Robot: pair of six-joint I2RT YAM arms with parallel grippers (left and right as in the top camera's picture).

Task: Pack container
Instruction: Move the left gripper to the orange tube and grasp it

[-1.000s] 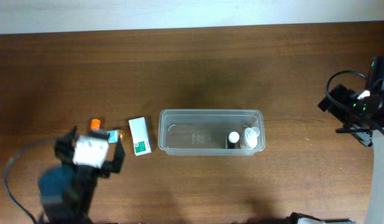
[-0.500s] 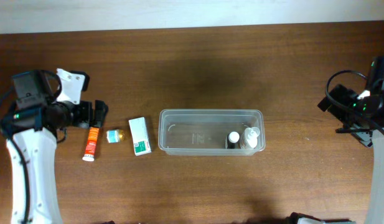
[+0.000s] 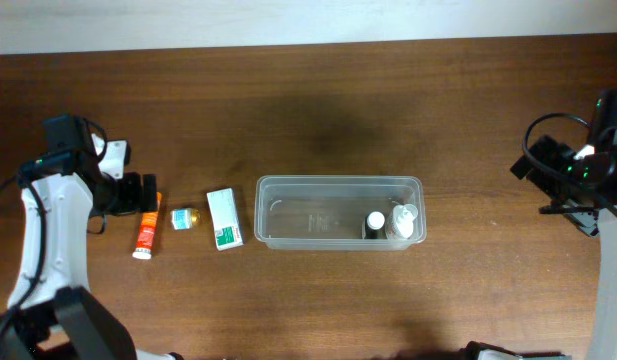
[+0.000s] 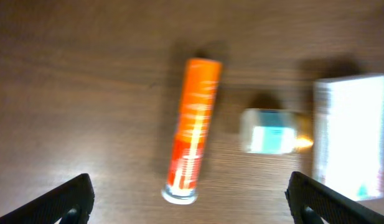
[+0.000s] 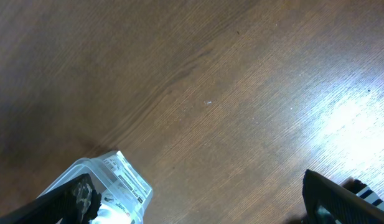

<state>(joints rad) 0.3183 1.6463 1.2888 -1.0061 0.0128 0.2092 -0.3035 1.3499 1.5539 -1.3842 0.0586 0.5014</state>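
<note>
My left gripper reaches next for the orange tube and should grab it across its body [image 3: 149,227]. Both ends then stay free, so it can lay the tube lengthwise in the container [image 3: 318,190].
The clear plastic container [image 3: 318,190] stands mid-table, holding a white-capped dark bottle [image 3: 374,222] and a white bottle [image 3: 403,217] at its right end. Its corner shows in the right wrist view [image 5: 117,180]. Left of it lie a white-and-green carton [image 3: 224,218], a small jar [image 3: 183,218] and an orange tube [image 3: 146,228]. In the left wrist view the tube [image 4: 193,127], jar [image 4: 271,130] and carton [image 4: 353,143] lie below my open left gripper [image 4: 188,202]. My left gripper [image 3: 138,193] is still well above the tube. My right gripper [image 3: 548,165] is open and empty at the far right.
The table's far edge runs along the top of the overhead view. Bare dark wood surrounds the container and the row of small items.
My left arm swung from the front left up to the left edge, then settled with the gripper well above the orange tube. The right arm and all items stayed still.
</note>
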